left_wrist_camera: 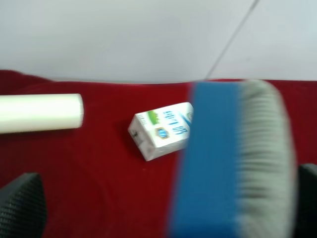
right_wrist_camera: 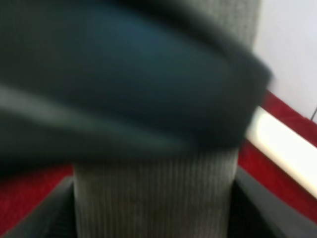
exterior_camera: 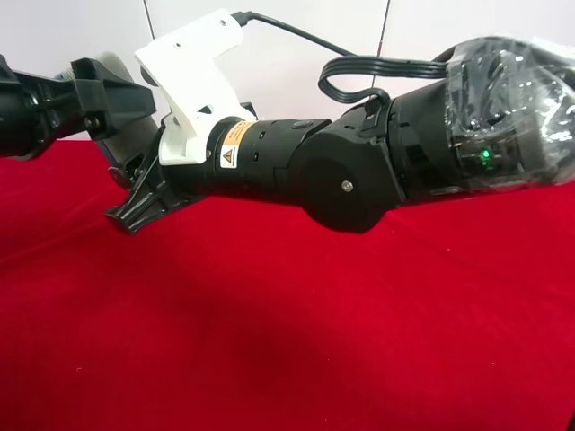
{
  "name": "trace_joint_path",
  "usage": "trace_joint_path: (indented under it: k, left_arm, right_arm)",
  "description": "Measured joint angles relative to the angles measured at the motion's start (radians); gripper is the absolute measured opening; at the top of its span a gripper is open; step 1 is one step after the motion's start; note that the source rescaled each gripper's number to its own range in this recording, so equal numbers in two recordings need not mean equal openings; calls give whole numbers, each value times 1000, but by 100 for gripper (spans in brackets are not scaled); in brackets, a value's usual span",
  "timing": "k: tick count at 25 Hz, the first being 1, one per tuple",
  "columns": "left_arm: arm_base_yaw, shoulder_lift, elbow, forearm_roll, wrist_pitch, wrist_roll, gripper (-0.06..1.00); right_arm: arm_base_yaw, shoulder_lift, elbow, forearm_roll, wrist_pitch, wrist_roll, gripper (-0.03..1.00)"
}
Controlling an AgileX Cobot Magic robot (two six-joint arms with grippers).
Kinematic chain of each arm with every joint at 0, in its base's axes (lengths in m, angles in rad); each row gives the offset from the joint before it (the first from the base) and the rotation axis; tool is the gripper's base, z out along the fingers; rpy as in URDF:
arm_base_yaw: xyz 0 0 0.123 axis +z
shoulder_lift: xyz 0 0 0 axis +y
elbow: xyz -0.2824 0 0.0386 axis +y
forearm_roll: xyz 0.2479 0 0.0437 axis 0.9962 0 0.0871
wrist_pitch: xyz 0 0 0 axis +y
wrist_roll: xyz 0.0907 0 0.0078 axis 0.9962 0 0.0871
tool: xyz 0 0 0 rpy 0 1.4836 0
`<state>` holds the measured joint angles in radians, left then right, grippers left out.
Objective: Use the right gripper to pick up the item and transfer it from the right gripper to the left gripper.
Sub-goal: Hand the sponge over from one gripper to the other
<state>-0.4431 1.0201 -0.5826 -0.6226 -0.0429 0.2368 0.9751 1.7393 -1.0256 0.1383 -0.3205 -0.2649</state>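
Observation:
I should grab the pad by its grey felt top (exterior_camera: 133,142) (right_wrist_camera: 156,191) with my left gripper next, to take it over. The pad is still in my right gripper.
The item (left_wrist_camera: 233,163), a pad with a blue base and a grey felt top, hangs in the air above the red cloth. My right gripper (exterior_camera: 135,184), on the arm with the white bracket, is shut on the item (exterior_camera: 126,139). In the right wrist view the grey felt (right_wrist_camera: 153,193) fills the gap between its dark fingers. My left gripper (left_wrist_camera: 163,208) is open and reaches in from the exterior high view's left (exterior_camera: 99,99). The pad stands between its fingers, close to one fingertip (left_wrist_camera: 307,198) and well apart from the other.
A cream-white roll (left_wrist_camera: 39,113) and a small white printed carton (left_wrist_camera: 161,130) lie on the red cloth (exterior_camera: 314,332) beneath the arms. A white wall stands behind. The right arm's thick body, wrapped in clear plastic (exterior_camera: 512,108), spans the exterior high view.

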Motion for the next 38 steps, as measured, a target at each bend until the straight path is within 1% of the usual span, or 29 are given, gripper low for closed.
trace_joint_path:
  k: [3, 7, 9, 12, 14, 15, 16, 17, 38]
  left_arm:
    - [-50, 0, 0, 0, -22, 1, 92]
    - [-74, 0, 0, 0, -53, 1, 73]
    - [-74, 0, 0, 0, -58, 1, 61]
    - [-74, 0, 0, 0, -60, 1, 37]
    - [-74, 0, 0, 0, -63, 1, 18]
    - [-74, 0, 0, 0, -64, 1, 10]
    - [-74, 0, 0, 0, -64, 1, 3]
    - [-74, 0, 0, 0, -64, 1, 0]
    - [-74, 0, 0, 6, -65, 3, 0]
  right_arm:
    - [0, 0, 0, -3, -2, 0, 6]
    - [0, 0, 0, -3, 0, 0, 6]
    - [0, 0, 0, -3, 1, 0, 6]
    - [0, 0, 0, -3, 1, 4, 6]
    - [0, 0, 0, -3, 1, 6, 6]
    - [0, 0, 0, -3, 1, 7, 6]
    - [0, 0, 0, -3, 1, 7, 6]
    - [0, 0, 0, -3, 1, 7, 6]
    - [0, 7, 4, -3, -26, 25, 6]
